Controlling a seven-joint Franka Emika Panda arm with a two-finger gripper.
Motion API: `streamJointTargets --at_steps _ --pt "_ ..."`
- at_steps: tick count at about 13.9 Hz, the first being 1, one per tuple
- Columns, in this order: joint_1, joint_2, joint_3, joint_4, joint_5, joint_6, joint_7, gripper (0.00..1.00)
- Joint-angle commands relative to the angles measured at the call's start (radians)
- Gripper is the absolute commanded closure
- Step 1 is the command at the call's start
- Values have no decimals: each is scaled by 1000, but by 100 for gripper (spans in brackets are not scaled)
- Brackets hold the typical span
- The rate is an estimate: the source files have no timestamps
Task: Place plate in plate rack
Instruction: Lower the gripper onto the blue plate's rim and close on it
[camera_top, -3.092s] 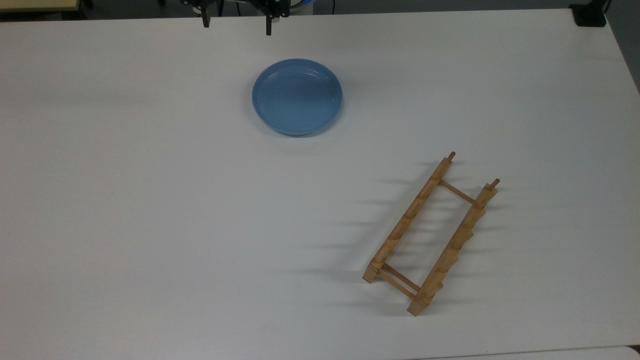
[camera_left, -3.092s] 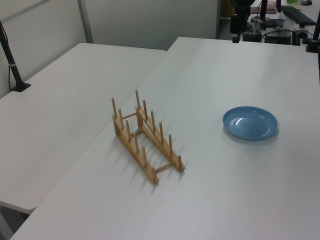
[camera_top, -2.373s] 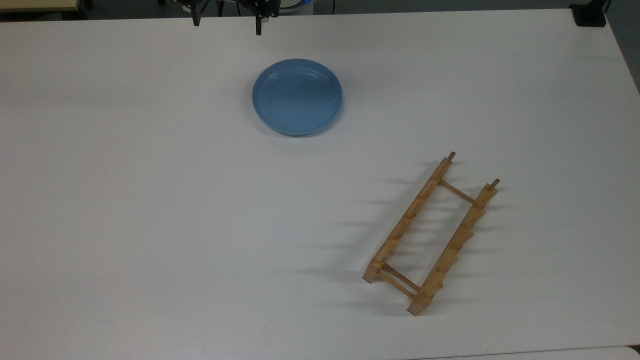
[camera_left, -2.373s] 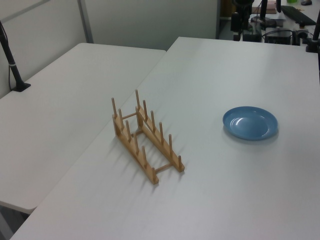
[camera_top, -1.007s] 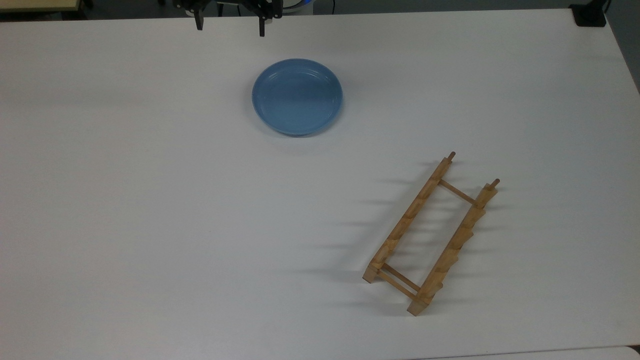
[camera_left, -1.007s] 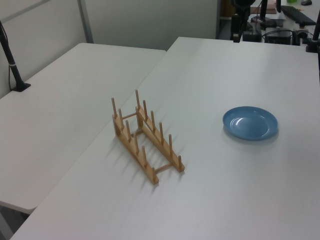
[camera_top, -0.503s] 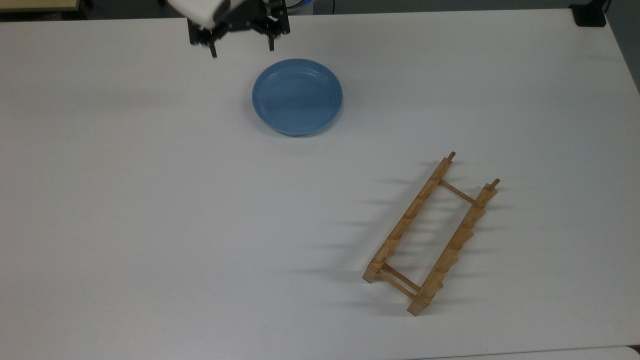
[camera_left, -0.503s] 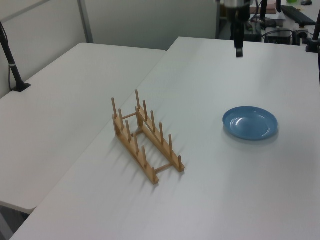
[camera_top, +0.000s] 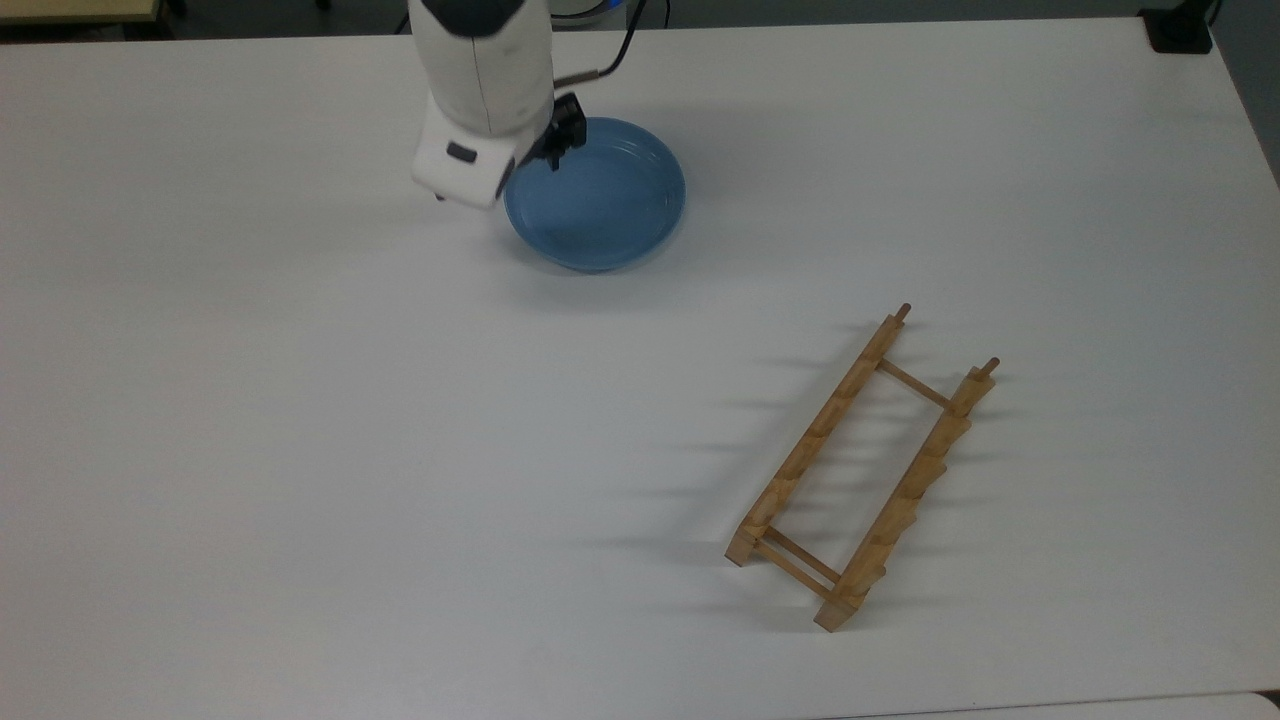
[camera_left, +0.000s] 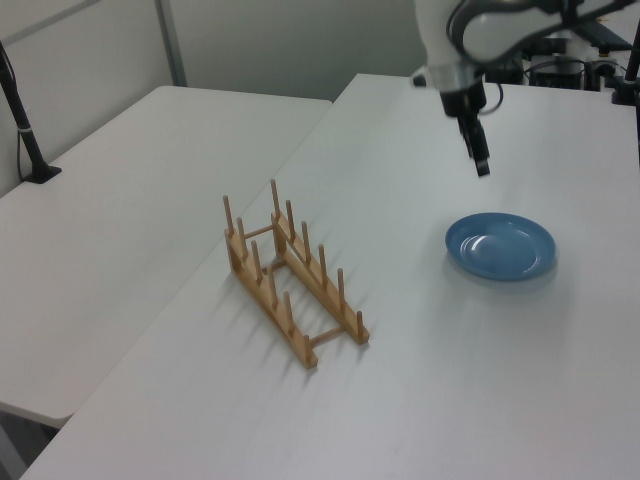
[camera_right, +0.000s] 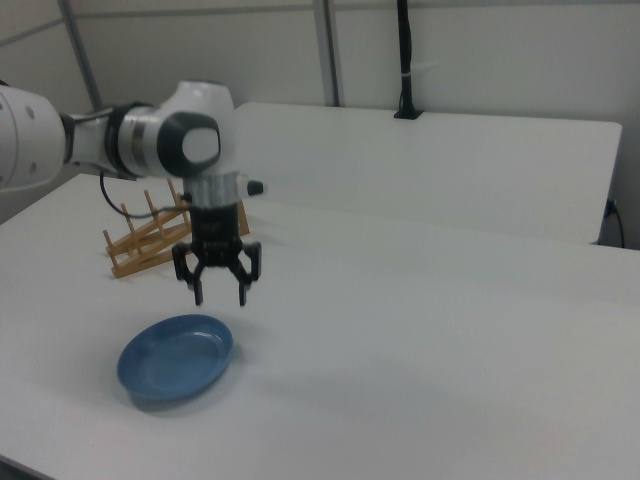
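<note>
My gripper will take hold of the blue plate by its rim (camera_left: 491, 217) next. Then the plate will stand between the pegs of the plate rack (camera_left: 290, 262).
The blue plate (camera_top: 610, 200) lies flat on the white table (camera_top: 300, 400), its hollow side up; it is also visible as the plate (camera_right: 176, 356) and the plate (camera_left: 500, 246). My gripper (camera_right: 219, 295) hangs open and empty a little above the plate's rim, fingers pointing down. In the left view the gripper (camera_left: 481, 158) is edge-on, above and just beyond the plate. In the top view the white arm (camera_top: 485, 90) covers the plate's left rim, with one dark finger (camera_top: 553, 152) showing. The wooden plate rack (camera_top: 865, 470) stands empty, well apart from the plate.
A black post (camera_left: 25, 130) is clamped to a second white table (camera_left: 120, 200) on the left view's left. A dark block (camera_top: 1180, 28) sits at the top view's upper right table corner. The rack's upright pegs (camera_left: 290, 235) stick up.
The arm has swung in from the table's far edge and come down over the plate's rim. Its fingers stay spread. Plate and rack have not moved.
</note>
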Motion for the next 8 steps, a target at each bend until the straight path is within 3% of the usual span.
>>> streamJointTargets --at_steps 1,2,8 --pt "10 36 4 -109 -46 101 -28 44" --pt "10 63 4 -107 -49 106 -28 51" --pt "30 111 4 -106 -71 152 -20 63"
